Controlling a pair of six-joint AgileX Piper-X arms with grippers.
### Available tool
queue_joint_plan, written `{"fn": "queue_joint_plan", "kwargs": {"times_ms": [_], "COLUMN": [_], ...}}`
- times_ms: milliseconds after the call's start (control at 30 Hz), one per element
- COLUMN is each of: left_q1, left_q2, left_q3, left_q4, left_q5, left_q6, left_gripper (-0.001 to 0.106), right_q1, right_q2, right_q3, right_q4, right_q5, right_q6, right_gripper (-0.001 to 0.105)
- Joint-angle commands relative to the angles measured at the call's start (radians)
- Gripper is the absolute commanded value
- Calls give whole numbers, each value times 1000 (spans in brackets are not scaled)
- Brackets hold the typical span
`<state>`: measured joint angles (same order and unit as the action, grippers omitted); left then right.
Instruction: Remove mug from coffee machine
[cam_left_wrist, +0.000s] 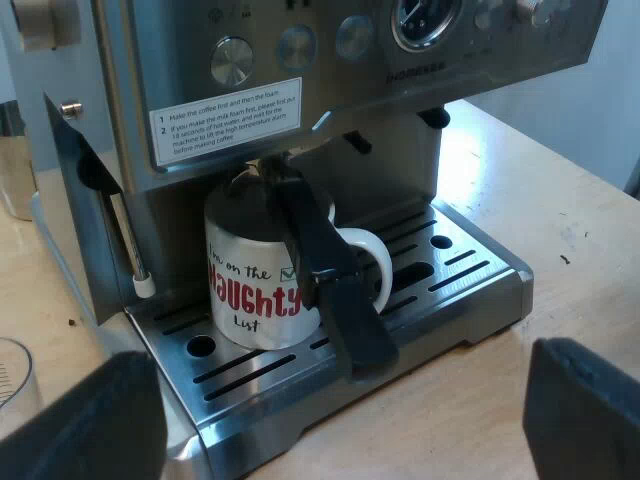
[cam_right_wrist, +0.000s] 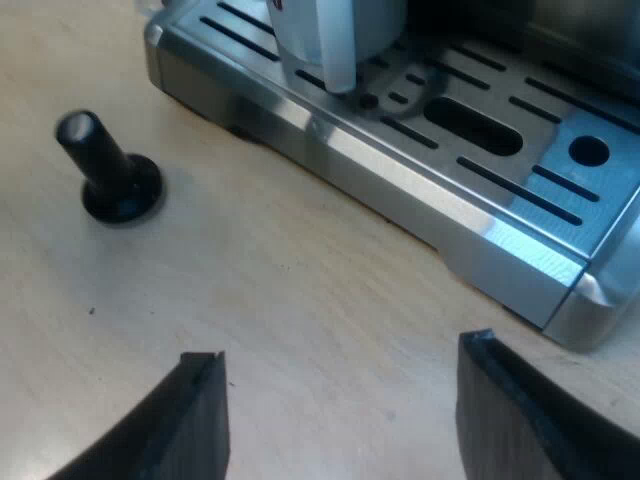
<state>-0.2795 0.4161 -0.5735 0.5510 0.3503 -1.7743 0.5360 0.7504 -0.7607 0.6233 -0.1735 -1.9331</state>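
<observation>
I will grab the white mug by its handle (cam_right_wrist: 337, 45) with my right gripper next, to take the mug off the coffee machine's drip tray.
A white mug (cam_left_wrist: 255, 285) with "naughty list" lettering stands on the espresso machine's (cam_left_wrist: 330, 60) slotted drip tray (cam_left_wrist: 470, 280), under the brew head. The holder's dark handle (cam_left_wrist: 330, 280) juts out from the machine's front and crosses in front of the mug. My left gripper (cam_left_wrist: 330, 440) is open, level with the tray's front edge and a short way off from the mug. The right gripper (cam_right_wrist: 340, 420) hovers open over the wooden table, just outside the drip tray (cam_right_wrist: 400, 170). The mug's base and handle (cam_right_wrist: 335, 50) sit farther in on the tray.
A tamper with a black knob (cam_right_wrist: 110, 170) stands on the table near the tray's corner. The steam wand (cam_left_wrist: 130, 250) hangs beside the mug. A measuring glass (cam_left_wrist: 12, 380) stands on the table by the machine's side. Bare wooden table (cam_right_wrist: 280, 300) lies before the tray.
</observation>
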Motion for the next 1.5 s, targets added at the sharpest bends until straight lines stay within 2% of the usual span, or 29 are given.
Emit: {"fn": "queue_joint_plan", "kwargs": {"times_ms": [33, 133, 367, 467, 667, 1500], "left_q1": [-5, -5, -5, -5, -5, -5], "left_q2": [-1, -1, -1, -1, -1, -1], "left_q3": [1, 1, 1, 1, 1, 1], "left_q4": [-16, -12, -2, -2, -2, -2], "left_q5": [5, 5, 5, 5, 5, 5], "left_q6": [-10, -10, -10, -10, -10, -10], "left_gripper": [87, 87, 87, 87, 87, 87], "right_q1": [38, 64, 74, 74, 74, 74], "right_q2": [28, 59, 135, 174, 283, 733], "right_q3": [14, 53, 139, 159, 184, 185], "right_q4": [-75, -186, -444, -539, -724, -1330], "right_q5": [65, 87, 86, 86, 86, 49], "right_q6": [31, 63, 83, 105, 105, 105], "right_gripper": [52, 52, 52, 52, 52, 52]}}
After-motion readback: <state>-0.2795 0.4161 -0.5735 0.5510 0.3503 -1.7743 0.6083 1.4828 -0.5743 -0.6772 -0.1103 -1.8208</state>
